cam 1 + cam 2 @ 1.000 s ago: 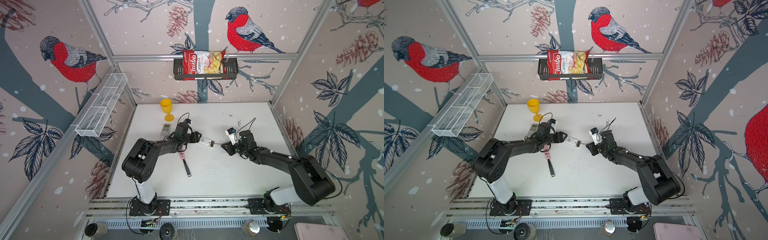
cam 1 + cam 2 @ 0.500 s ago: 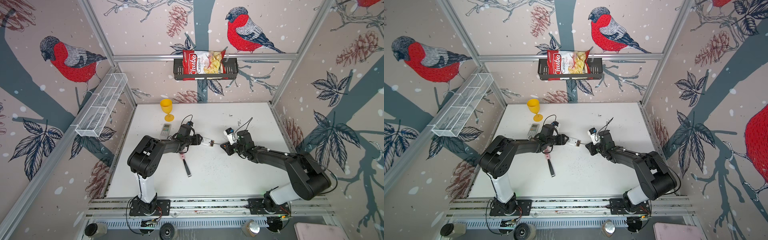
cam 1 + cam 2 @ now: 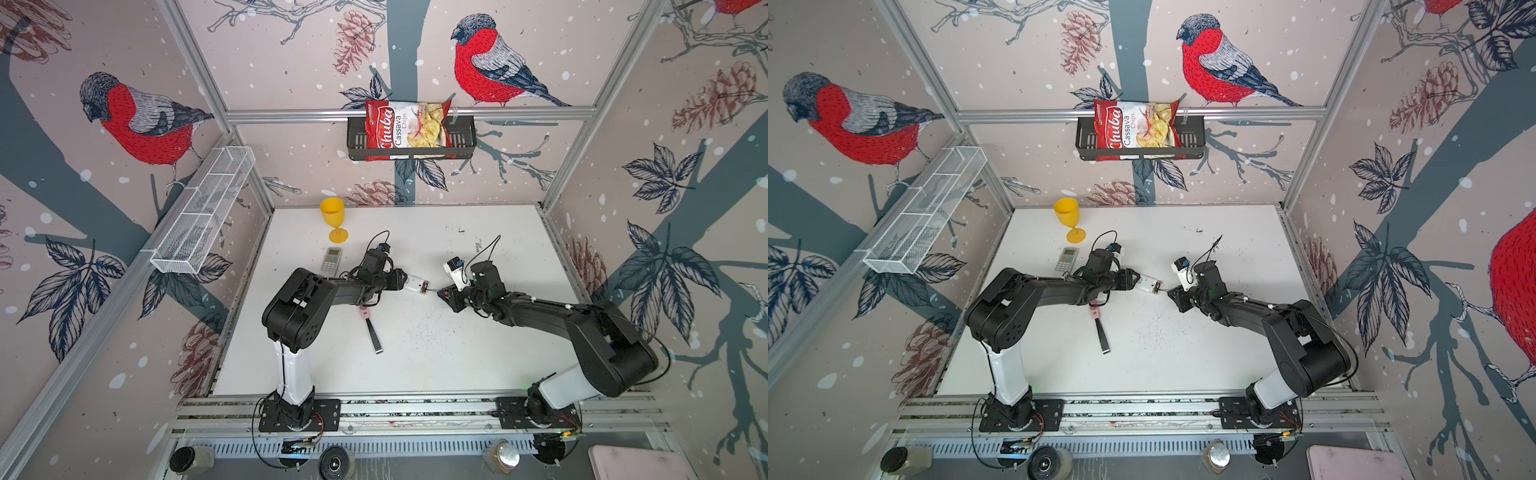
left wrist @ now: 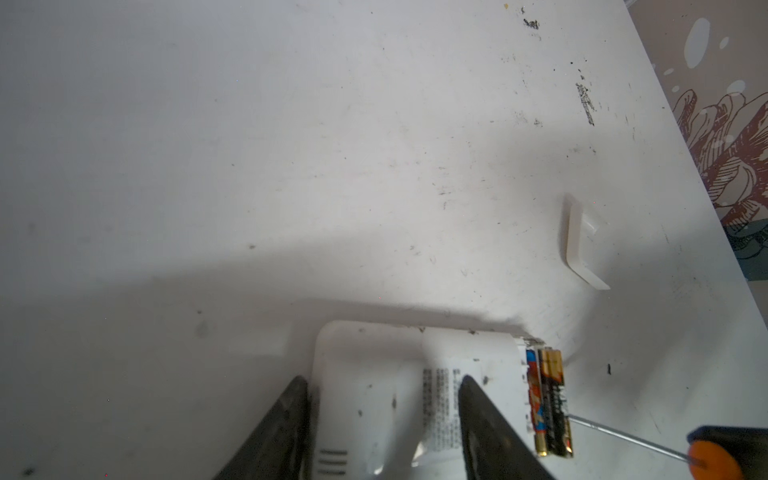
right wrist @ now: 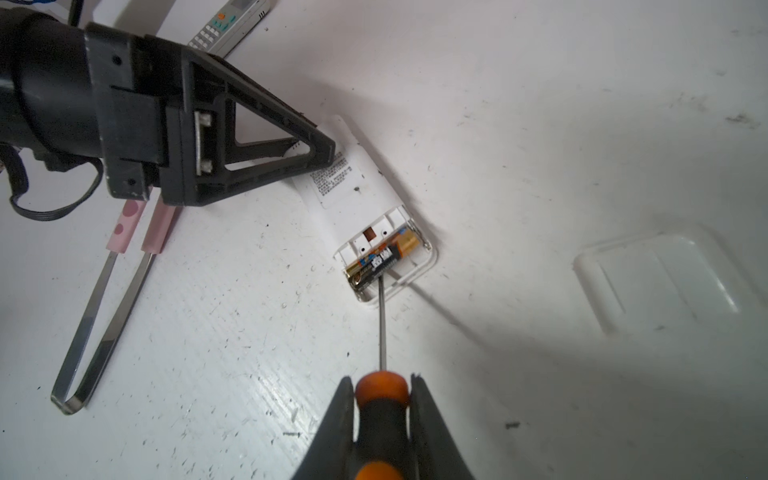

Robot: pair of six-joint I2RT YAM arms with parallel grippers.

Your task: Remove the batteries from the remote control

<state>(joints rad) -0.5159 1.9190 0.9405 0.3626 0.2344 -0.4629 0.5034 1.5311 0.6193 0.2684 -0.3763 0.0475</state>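
The screwdriver's shaft (image 5: pixel 382 328) slants up from the remote's bay, off its shadow. It's too early to let go: my right gripper needs to keep holding the screwdriver (image 5: pixel 381 399) and move about 15 cm across, away from the remote, and about 3 cm up, until the screwdriver lies on the tabletop.
The white remote control (image 3: pixel 415 286) (image 3: pixel 1149 286) lies back-up at mid-table with its battery bay uncovered. A dark battery (image 5: pixel 380 259) (image 4: pixel 552 399) with golden ends sits in that bay at the remote's end. My left gripper (image 4: pixel 382 378) (image 3: pixel 402 280) stands open over the remote's (image 4: pixel 374 365) other end. One finger is at its edge and the other over the printed label. My right gripper (image 5: pixel 382 382) (image 3: pixel 446 294) is shut on an orange-and-black screwdriver (image 5: pixel 381 399). The screwdriver's thin shaft reaches the side of the battery.
The white battery cover (image 5: pixel 660 282) (image 4: pixel 582 245) lies loose beside the remote. Pink-handled tweezers (image 3: pixel 371 328) (image 5: pixel 104 291) lie toward the front. A grey remote (image 3: pixel 331 259) and a yellow goblet (image 3: pixel 333 216) stand at the back left. A chips bag (image 3: pixel 405 124) sits in a black wall basket.
My left jaws have narrowed a little over the remote, and that arm's elbow has swung toward the back. The right gripper with the screwdriver has edged slightly toward the remote.
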